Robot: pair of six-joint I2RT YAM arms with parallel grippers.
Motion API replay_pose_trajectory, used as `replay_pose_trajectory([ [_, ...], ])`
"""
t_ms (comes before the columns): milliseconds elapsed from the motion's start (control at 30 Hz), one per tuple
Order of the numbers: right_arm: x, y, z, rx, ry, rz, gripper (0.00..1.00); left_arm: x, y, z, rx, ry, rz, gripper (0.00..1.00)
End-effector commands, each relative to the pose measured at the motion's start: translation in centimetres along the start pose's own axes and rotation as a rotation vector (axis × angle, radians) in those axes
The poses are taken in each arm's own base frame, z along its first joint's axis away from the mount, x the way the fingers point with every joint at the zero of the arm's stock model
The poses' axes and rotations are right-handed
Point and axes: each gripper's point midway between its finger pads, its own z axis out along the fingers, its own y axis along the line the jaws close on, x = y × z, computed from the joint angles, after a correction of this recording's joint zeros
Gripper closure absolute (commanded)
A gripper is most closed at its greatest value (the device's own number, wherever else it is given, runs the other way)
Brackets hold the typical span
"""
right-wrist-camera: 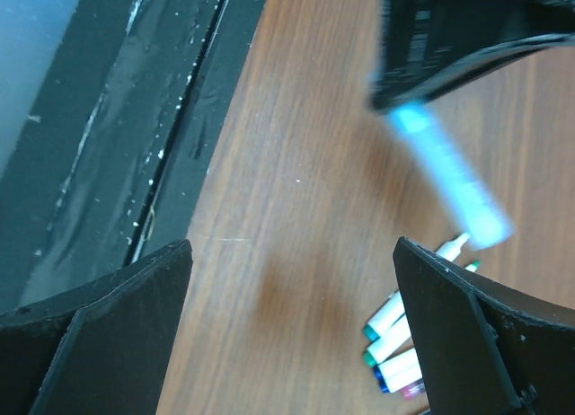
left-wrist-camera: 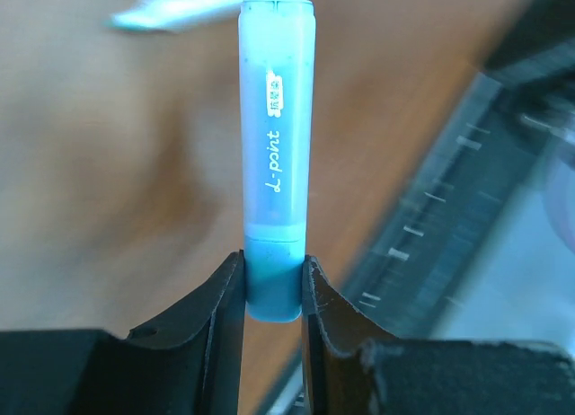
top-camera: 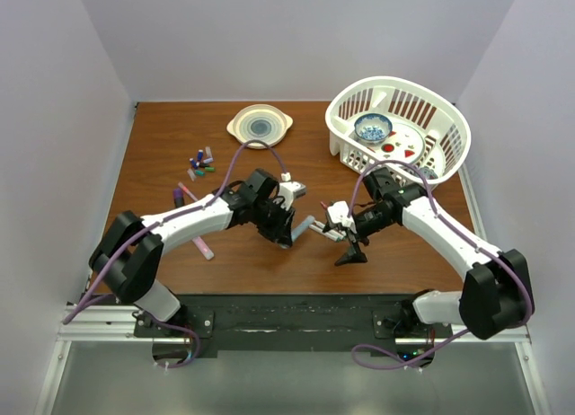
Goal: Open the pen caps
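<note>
I will grab the light blue pen by its body next with my right gripper, where it sticks out from the left gripper, so the pen's cap stays free to open.
My left gripper [left-wrist-camera: 273, 294] is shut on the short, darker blue end piece [left-wrist-camera: 273, 276] of a light blue pen [left-wrist-camera: 276, 128]. The pen sticks straight out from the jaws, above the table. In the top view this pen [top-camera: 305, 225] points right from the left gripper [top-camera: 287, 228] towards my right gripper [top-camera: 347, 247]. The right gripper [right-wrist-camera: 292, 330] stands wide open over bare wood with nothing between its fingers, and the light blue pen [right-wrist-camera: 454, 177] hangs ahead of it. Loose pen caps [top-camera: 201, 161] lie in a small heap at the back left.
Several white pens with coloured ends [right-wrist-camera: 395, 343] lie on the table by the right finger. A pink pen [top-camera: 199, 240] lies under the left arm. A white basket [top-camera: 449, 119] holding a bowl [top-camera: 372, 126] stands back right, and a plate [top-camera: 260, 125] at the back middle. The black front rail [right-wrist-camera: 108, 154] is close.
</note>
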Motion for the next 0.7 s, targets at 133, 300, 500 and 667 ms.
replay_pose_trajectory([
  [133,-1.3,-1.2,0.4,0.076,0.023,-0.131,0.03,2.2,-7.8,-0.3,0.52,0.099,-0.109,1.0],
  [300,0.0,-1.5,2.2,0.065,0.147,-0.169,0.11,1.4,-9.5,-1.2,0.642,0.093,-0.122,1.0],
  [500,1.2,-1.0,4.0,0.02,0.243,-0.203,0.33,1.4,-9.9,-1.6,0.67,0.095,-0.117,1.0],
  [667,0.6,-0.4,4.5,-0.015,0.242,-0.207,1.0,0.9,-10.1,-1.9,0.668,0.069,-0.105,0.94],
])
